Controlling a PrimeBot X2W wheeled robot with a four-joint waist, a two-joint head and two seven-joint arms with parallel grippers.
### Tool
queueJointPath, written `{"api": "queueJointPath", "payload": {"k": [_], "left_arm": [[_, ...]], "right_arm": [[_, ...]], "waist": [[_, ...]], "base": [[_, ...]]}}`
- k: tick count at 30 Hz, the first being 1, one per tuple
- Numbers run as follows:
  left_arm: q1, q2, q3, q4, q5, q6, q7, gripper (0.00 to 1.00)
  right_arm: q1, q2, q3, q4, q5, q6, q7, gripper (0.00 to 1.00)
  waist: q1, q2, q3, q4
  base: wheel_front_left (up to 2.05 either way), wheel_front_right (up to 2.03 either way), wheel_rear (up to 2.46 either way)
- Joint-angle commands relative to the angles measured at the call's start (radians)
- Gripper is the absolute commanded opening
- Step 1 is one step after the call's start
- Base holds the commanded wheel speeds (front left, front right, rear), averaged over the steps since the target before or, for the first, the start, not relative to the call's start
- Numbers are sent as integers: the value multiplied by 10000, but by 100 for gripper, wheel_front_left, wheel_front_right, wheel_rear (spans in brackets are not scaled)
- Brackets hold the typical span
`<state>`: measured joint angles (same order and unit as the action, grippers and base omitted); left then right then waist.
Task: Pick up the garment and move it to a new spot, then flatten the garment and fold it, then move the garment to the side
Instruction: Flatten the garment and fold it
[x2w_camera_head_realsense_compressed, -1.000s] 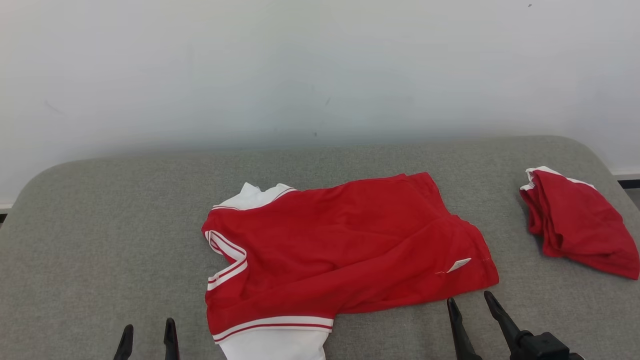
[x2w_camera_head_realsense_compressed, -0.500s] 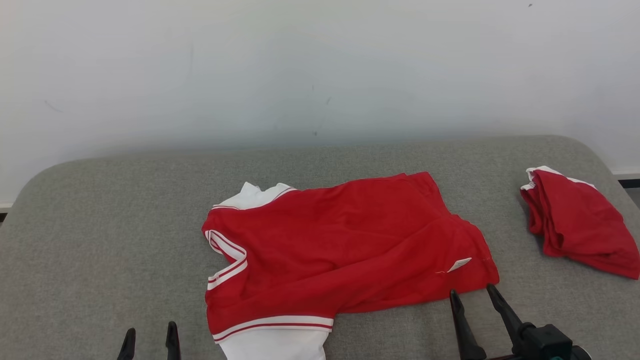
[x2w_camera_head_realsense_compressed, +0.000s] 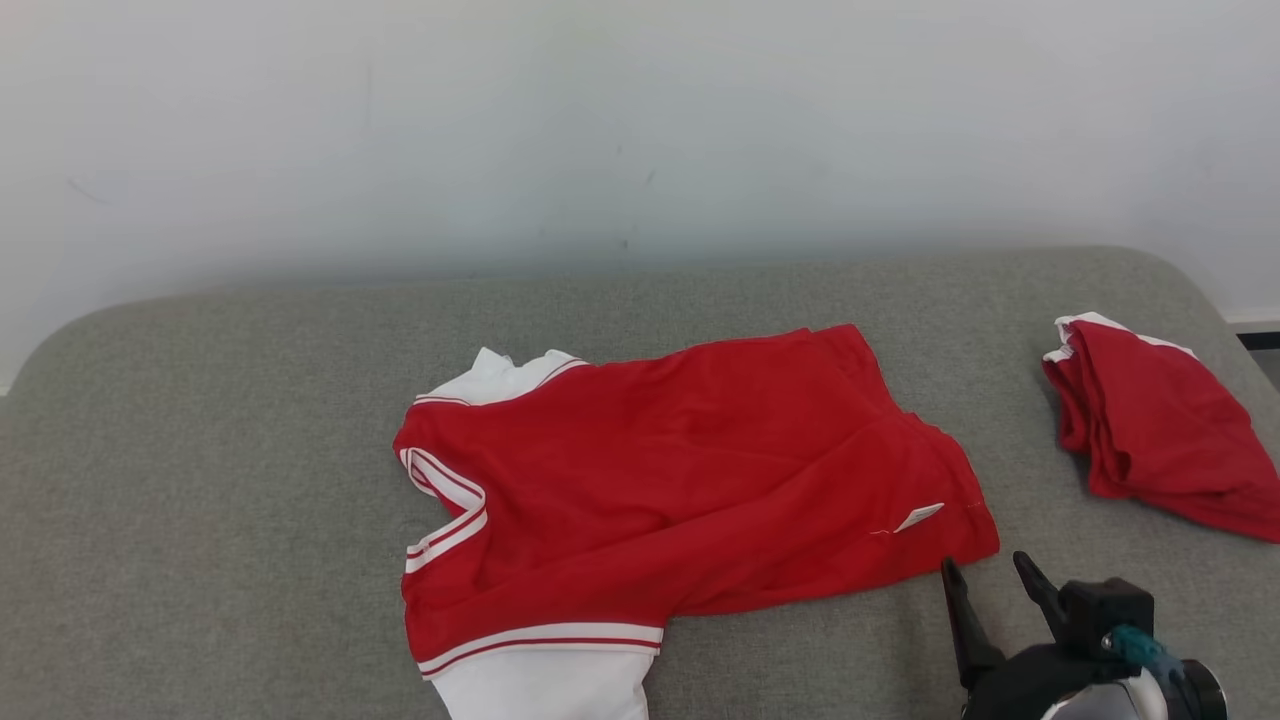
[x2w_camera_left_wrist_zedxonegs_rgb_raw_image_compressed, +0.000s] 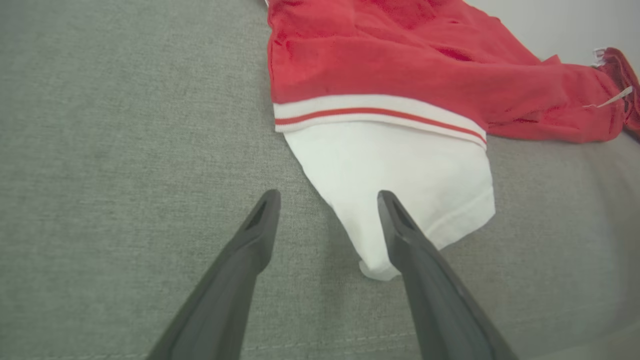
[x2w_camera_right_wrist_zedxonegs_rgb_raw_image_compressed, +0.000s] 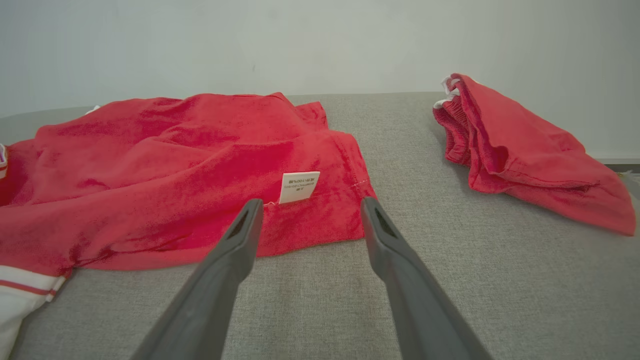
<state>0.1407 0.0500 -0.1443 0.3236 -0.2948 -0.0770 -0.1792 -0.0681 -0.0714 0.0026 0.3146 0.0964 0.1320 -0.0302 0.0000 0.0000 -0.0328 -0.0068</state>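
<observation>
Next, my right gripper pinches the garment's hem corner beside the label, since the garment's wide red body (x2w_camera_head_realsense_compressed: 696, 450) (x2w_camera_right_wrist_zedxonegs_rgb_raw_image_compressed: 174, 168) lies slack across the surface.
A red garment (x2w_camera_head_realsense_compressed: 680, 470) with white striped trim and white sleeves lies spread, a little wrinkled, in the middle of the grey padded surface (x2w_camera_head_realsense_compressed: 200, 480). Its white care label (x2w_camera_right_wrist_zedxonegs_rgb_raw_image_compressed: 299, 186) sits near the right hem. My right gripper (x2w_camera_head_realsense_compressed: 988, 578) is open at the lower right, just short of that hem corner, with nothing between its fingers; the right wrist view shows the right gripper (x2w_camera_right_wrist_zedxonegs_rgb_raw_image_compressed: 307, 207) pointing at the label. My left gripper (x2w_camera_left_wrist_zedxonegs_rgb_raw_image_compressed: 327, 200) is open low over the surface, one fingertip over the white sleeve (x2w_camera_left_wrist_zedxonegs_rgb_raw_image_compressed: 400, 175) at the near edge.
A second red garment (x2w_camera_head_realsense_compressed: 1150, 430) lies folded near the right end of the surface; it also shows as a bundle (x2w_camera_right_wrist_zedxonegs_rgb_raw_image_compressed: 515, 150) in the right wrist view. A pale wall (x2w_camera_head_realsense_compressed: 640, 130) stands behind. Bare grey surface stretches to the left.
The head camera has tipped, shifting the whole picture up a little. My right gripper has lowered and moved right toward the hem corner. The left gripper has dropped out of the head view.
</observation>
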Motion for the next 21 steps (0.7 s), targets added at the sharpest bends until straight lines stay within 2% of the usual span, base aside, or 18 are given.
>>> {"api": "queueJointPath", "payload": {"k": [1, 10, 21], "left_arm": [[-205, 9, -145, 317, -47, -69, 188, 100], [-1125, 13, -931, 1680, -657, -140, 703, 100], [-1792, -22, -1942, 2259, -1045, -77, 727, 100]], "right_arm": [[-263, -47, -107, 186, -50, -30, 242, 100], [-1425, -509, -431, 1438, 21, -30, 1007, 100], [-2982, -956, -532, 2971, 399, -30, 1564, 100]], "waist": [[0, 0, 89, 2], [0, 0, 487, 78], [0, 0, 1062, 212]], "base": [[0, 0, 0], [0, 0, 0], [0, 0, 0]]}}
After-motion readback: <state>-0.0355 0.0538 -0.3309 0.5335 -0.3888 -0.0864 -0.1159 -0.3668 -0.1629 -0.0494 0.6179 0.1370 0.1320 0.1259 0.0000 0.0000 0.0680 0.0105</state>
